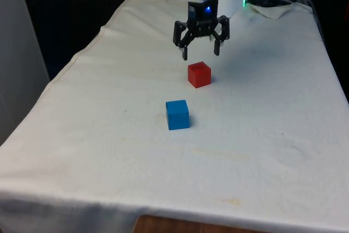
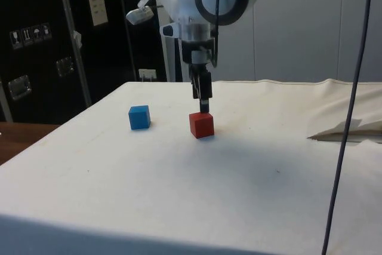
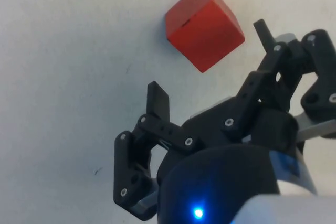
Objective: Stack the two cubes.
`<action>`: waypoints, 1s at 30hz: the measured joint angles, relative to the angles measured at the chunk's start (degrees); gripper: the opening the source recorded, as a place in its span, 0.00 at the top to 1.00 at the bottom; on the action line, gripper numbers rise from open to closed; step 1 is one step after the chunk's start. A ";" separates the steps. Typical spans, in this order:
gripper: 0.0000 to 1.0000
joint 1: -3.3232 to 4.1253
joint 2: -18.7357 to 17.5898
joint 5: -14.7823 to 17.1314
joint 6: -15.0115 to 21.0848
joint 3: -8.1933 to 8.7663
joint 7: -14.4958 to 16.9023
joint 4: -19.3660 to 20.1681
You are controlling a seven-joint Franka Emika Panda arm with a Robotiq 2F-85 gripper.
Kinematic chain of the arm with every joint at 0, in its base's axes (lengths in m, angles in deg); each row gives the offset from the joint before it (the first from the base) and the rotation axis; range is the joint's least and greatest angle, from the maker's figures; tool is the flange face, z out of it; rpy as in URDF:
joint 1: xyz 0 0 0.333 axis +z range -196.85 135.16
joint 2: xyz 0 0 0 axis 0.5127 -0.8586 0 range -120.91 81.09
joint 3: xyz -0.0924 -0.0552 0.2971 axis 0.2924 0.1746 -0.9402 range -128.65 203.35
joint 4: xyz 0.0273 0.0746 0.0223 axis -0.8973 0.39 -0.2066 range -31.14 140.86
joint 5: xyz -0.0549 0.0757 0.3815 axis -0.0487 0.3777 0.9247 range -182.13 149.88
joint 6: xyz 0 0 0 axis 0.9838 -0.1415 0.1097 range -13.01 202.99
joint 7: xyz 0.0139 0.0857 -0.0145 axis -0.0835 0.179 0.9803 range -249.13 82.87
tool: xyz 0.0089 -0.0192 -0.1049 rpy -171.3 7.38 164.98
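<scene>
I will grab the red cube with my gripper by its upper part [image 1: 199,68] next, and then stack the red cube onto the blue cube [image 1: 178,114].
A red cube [image 1: 199,74] rests on the white cloth near the table's middle, also seen from the side [image 2: 202,125] and from the wrist [image 3: 204,25]. A blue cube [image 1: 178,114] sits apart from it, nearer the front camera and slightly toward the front view's left; the side view has the blue cube [image 2: 139,117] left of the red one. My black gripper [image 1: 201,54] hovers open just above and behind the red cube, gripper [image 2: 203,106] tips close over its top. In the wrist view the gripper [image 3: 210,61] holds nothing, and the red cube lies just beyond the fingertips.
The white cloth [image 1: 109,151] covers the whole table. A crumpled fold of cloth and cables [image 1: 272,6] lie at the far end at the front view's right. A dark cable [image 2: 349,106] hangs at the side view's right.
</scene>
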 measured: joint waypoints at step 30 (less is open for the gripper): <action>0.00 0.00 -6.13 0.00 4.81 0.00 4.24 -1.15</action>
